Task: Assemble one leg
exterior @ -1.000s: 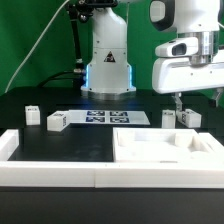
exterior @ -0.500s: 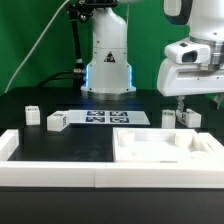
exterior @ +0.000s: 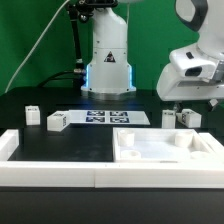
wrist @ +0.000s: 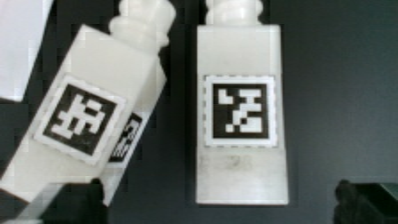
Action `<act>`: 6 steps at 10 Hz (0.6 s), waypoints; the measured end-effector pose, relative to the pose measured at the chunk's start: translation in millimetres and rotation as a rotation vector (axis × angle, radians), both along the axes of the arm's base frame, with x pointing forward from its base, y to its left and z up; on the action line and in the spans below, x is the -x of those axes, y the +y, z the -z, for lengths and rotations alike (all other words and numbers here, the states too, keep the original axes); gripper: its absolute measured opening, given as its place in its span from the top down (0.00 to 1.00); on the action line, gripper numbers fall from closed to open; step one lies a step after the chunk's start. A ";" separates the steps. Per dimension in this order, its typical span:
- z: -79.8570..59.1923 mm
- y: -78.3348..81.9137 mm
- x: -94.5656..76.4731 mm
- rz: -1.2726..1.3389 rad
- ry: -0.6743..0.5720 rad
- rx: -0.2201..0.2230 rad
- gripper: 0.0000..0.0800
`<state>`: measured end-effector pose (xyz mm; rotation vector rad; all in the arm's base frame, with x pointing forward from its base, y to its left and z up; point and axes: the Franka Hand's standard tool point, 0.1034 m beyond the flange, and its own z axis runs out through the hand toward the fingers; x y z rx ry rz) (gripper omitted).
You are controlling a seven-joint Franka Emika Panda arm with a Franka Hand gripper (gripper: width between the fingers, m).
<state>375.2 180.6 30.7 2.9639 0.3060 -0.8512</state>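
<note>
Next, my gripper reaches the straight leg and grabs its tagged body point(exterior: 190, 118) point(wrist: 242, 160), so the leg's knobbed end stays free for the white tray-shaped piece.
Two legs lie close together at the exterior view's right, one point(exterior: 168, 118) left of the other point(exterior: 188, 116). In the wrist view both show their black-and-white tags: one leg point(wrist: 240, 110) lies straight between my fingertips and the other point(wrist: 89, 115) is tilted beside it. My gripper point(exterior: 190, 104) hovers just above this pair. It is open in the wrist view point(wrist: 222, 205), with a dark fingertip point(wrist: 370, 200) on each side of the straight leg and apart from it. It holds nothing.
Two more legs point(exterior: 30, 115) point(exterior: 56, 121) lie at the exterior view's left. The marker board point(exterior: 100, 118) lies in the middle before the robot base point(exterior: 107, 60). The large white tray-shaped piece point(exterior: 205, 152) sits in front of the right legs, with a white rim point(exterior: 50, 172) along the front.
The gripper has moved toward the exterior view's right and slightly lower, over the right pair of legs. The legs have not moved.
</note>
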 end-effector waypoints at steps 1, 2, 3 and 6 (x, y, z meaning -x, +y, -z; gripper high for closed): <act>-0.6 -1.0 5.7 -0.006 0.082 0.023 0.19; 1.1 0.5 5.8 -0.010 0.146 0.037 0.19; 1.6 1.9 4.8 -0.012 0.189 0.047 0.19; 1.4 4.5 3.4 -0.020 0.236 0.054 0.19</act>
